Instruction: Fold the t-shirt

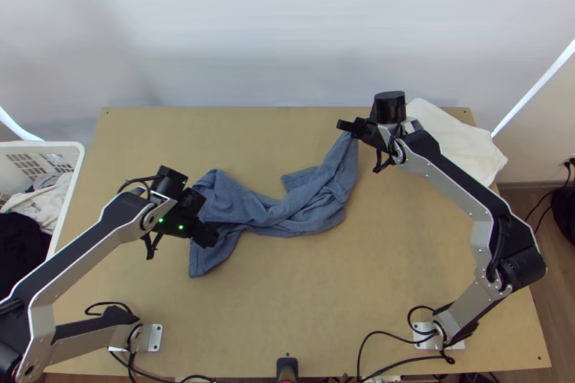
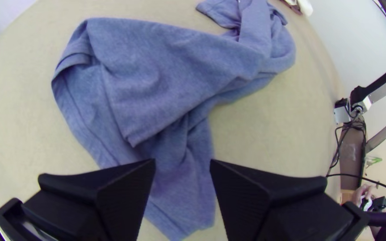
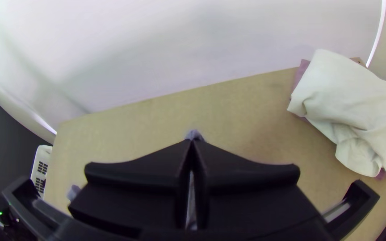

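Note:
The bunched blue t-shirt should next be grabbed by its upper corner with my left gripper, and then I will spread the shirt flat for folding.
The blue t-shirt [image 1: 248, 210] lies bunched and twisted across the middle of the table, its upper right end lifted. My right gripper [image 1: 351, 128] holds that raised end near the far edge; in the right wrist view the right gripper [image 3: 193, 145] is shut, with a bit of blue cloth [image 3: 194, 134] at its tips. Over the shirt's left part is my left gripper [image 1: 208, 219]. In the left wrist view the left gripper [image 2: 183, 165] stands open above the shirt [image 2: 157, 76], whose loose layers overlap below; nothing is gripped between its fingers.
Folded white cloth [image 1: 460, 140] lies at the table's far right corner, with some mauve fabric [image 3: 304, 69] under it. A white basket [image 1: 68, 167] with clothes stands beyond the left edge. Cables [image 1: 392, 336] run along the near edge.

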Controlling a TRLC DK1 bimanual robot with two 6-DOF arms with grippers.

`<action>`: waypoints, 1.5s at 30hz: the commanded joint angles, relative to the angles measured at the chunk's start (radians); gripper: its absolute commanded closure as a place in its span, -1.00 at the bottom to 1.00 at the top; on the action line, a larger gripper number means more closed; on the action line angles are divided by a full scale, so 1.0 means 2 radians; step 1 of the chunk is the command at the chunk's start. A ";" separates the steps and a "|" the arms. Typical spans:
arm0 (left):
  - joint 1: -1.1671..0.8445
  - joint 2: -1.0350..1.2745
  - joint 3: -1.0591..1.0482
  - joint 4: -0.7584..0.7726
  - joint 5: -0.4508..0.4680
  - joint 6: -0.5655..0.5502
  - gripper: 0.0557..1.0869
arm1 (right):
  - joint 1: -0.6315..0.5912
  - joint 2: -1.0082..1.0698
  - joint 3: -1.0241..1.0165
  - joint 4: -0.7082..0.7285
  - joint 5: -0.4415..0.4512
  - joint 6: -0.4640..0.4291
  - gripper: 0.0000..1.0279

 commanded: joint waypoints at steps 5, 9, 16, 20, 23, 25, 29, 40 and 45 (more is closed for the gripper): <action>0.004 0.025 -0.031 0.037 -0.018 -0.008 -0.21 | -0.004 -0.018 -0.010 0.003 -0.001 0.005 0.94; 0.004 0.043 -0.036 0.053 -0.033 -0.008 -0.21 | -0.004 -0.018 -0.010 0.003 -0.001 0.005 0.94; 0.024 0.063 -0.038 0.089 -0.043 -0.008 -0.21 | -0.006 -0.020 -0.013 0.003 -0.001 0.004 0.94; 0.036 0.069 -0.031 0.099 -0.043 -0.011 -0.21 | -0.006 -0.020 -0.018 0.003 -0.001 0.003 0.94; 0.039 0.070 -0.025 0.098 -0.042 -0.015 -0.21 | -0.005 -0.020 -0.019 0.005 -0.001 0.003 0.94; 0.039 0.071 -0.022 0.098 -0.041 -0.017 -0.21 | -0.005 -0.020 -0.018 0.006 -0.001 0.002 0.94; 0.039 0.075 -0.016 0.098 -0.038 -0.020 -0.21 | -0.004 -0.020 -0.018 0.011 -0.001 -0.001 0.94; 0.028 0.090 0.007 0.098 -0.022 -0.041 -0.17 | -0.006 -0.021 -0.018 0.014 0.000 -0.007 0.94; 0.017 0.097 0.005 0.098 -0.023 -0.043 -0.17 | -0.006 -0.023 -0.021 0.014 0.000 -0.007 0.94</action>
